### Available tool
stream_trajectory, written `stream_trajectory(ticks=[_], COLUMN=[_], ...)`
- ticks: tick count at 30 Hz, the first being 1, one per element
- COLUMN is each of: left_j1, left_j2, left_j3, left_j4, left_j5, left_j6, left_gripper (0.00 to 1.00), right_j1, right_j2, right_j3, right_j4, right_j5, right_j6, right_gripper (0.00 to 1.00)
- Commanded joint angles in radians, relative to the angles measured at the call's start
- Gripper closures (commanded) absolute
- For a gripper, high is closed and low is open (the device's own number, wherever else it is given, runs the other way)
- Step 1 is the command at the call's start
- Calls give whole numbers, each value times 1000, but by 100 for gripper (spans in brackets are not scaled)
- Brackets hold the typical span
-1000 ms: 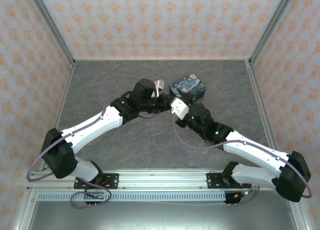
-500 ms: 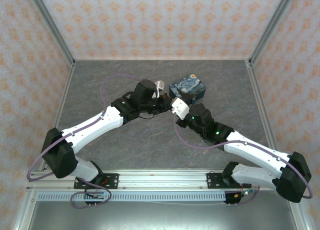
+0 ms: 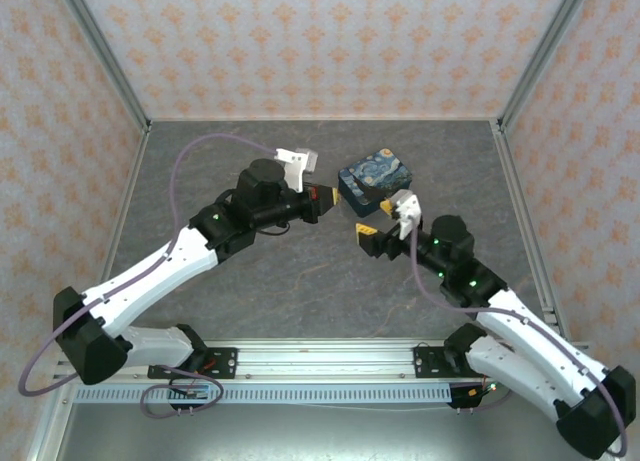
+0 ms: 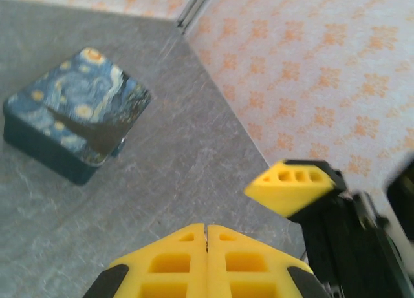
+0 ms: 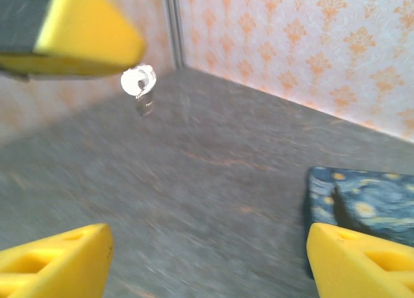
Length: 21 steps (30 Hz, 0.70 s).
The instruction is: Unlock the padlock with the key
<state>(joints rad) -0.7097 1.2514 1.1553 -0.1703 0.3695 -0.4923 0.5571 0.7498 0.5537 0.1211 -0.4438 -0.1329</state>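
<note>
I should next grab the key's round holed end (image 5: 138, 81) with my right gripper and leave the key's other end free, to unlock the padlock.
My left gripper (image 3: 327, 196) is shut, its yellow fingertips (image 4: 207, 232) pressed together with only a thin slit between them. In the right wrist view a small silvery key (image 5: 138, 82) with a round hole hangs just under the left gripper's yellow finger (image 5: 84, 42). My right gripper (image 3: 366, 232) stands open a short way to the right of it, its fingers (image 5: 55, 262) wide apart over bare floor with nothing between them. The teal padlock is in view at the front of the box.
A dark blue box (image 3: 375, 177) with a yellow swirl print sits on the grey floor (image 3: 300, 281) just behind both grippers, and the box (image 4: 74, 120) lies flat. Patterned walls close the back and sides.
The two grippers were nearly touching in front of the box. They have drawn apart: the left arm pulled back to the left, the right arm retreated right and nearer.
</note>
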Motion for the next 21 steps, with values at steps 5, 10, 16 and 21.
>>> stream_trajectory(ticks=[5, 10, 16, 21], left_j1=[1, 2, 1, 2], left_j2=[-73, -66, -46, -43], left_j3=[-3, 22, 34, 36], left_j4=[89, 79, 66, 78], left_j5=[158, 200, 192, 193], left_j6=[234, 245, 236, 227], left_gripper=[100, 100, 100, 100], right_j1=[-242, -241, -190, -126], right_j2=[123, 278, 298, 296], right_j3=[-94, -20, 41, 68], right_j4=[721, 898, 823, 701], right_j5=[-474, -576, -623, -625], right_j6=[743, 931, 861, 765], right_gripper=[15, 16, 20, 26])
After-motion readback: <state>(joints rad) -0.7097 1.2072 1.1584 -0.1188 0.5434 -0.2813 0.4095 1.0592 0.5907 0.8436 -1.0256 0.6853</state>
